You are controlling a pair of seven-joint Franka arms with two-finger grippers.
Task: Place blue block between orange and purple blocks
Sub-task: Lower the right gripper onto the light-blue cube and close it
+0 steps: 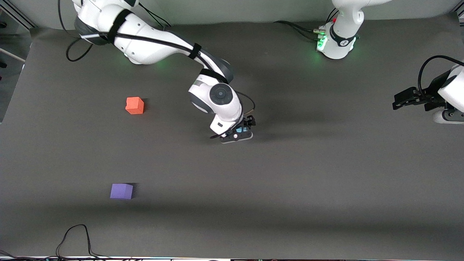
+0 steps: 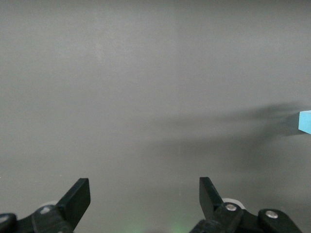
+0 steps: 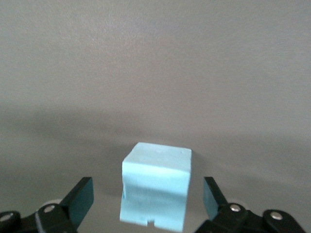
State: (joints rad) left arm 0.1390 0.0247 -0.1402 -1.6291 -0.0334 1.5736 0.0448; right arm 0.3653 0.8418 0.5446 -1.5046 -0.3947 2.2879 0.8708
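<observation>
The blue block [image 1: 240,129] [image 3: 156,188] is still below my fingers, so they would miss it if I closed now. I should lower my right gripper before closing.
The blue block [image 3: 156,188], a light sky-blue cube with a small notch, sits on the dark grey mat near the table's middle. My right gripper [image 3: 148,194] is low around it, open, one finger on each side with a gap to each. In the front view the right gripper [image 1: 242,130] mostly hides the blue block [image 1: 240,129]. The orange block [image 1: 135,105] and the purple block [image 1: 121,191] lie toward the right arm's end of the table, the purple one nearer to the front camera. My left gripper [image 1: 402,99] waits, open and empty [image 2: 145,196], at the left arm's end of the table.
A sliver of the blue block [image 2: 305,121] shows at the edge of the left wrist view. Black cables [image 1: 74,237] lie at the mat's edge nearest the front camera. Bare mat [image 1: 127,148] lies between the orange and purple blocks.
</observation>
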